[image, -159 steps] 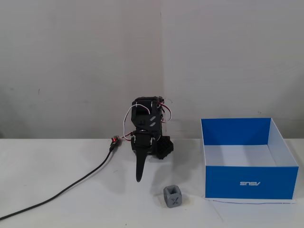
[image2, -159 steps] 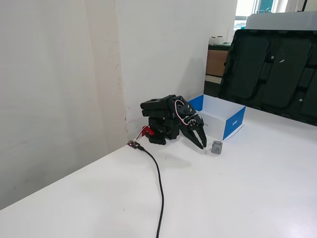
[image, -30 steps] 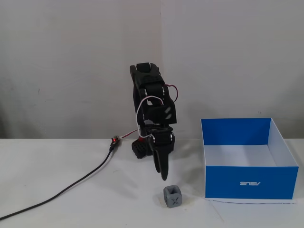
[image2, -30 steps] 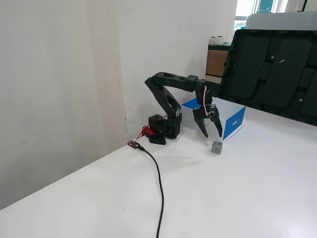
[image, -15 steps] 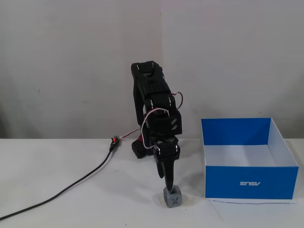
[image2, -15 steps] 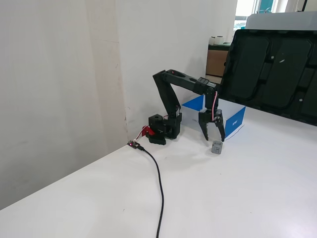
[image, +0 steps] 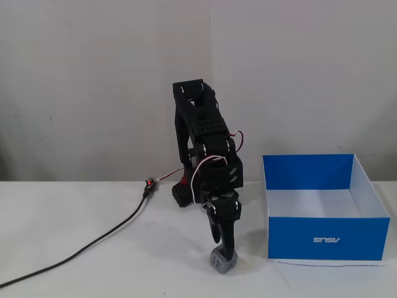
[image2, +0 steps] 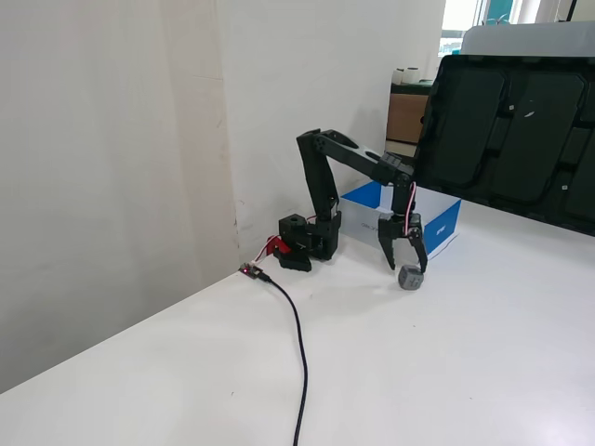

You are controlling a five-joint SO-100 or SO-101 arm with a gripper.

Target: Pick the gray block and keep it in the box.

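I should next grab the block by its opposite sides with my gripper, to put the gray block (image: pixel 217 262) away in the blue box (image: pixel 326 211).
The gray block (image: pixel 217 262) sits on the white table just left of the box (image: pixel 325 239), a shallow blue box that is white inside. My gripper (image: pixel 228 254) points straight down onto the block, and one black finger covers the block's right half in this fixed view. In the other fixed view the gripper (image2: pixel 405 268) stands open, its fingers spread to either side above the block (image2: pixel 410 279). The block rests on the table. The box (image2: pixel 442 228) lies right behind it.
A black cable (image: pixel 93 245) runs from the arm's base (image: pixel 183 194) toward the table's front left. A wall stands close behind the base. A large black panel (image2: pixel 511 139) leans at the far side beyond the box.
The arm has stretched forward and lowered; the closed gripper opened and moved forward to straddle the block. The block looks nudged slightly.
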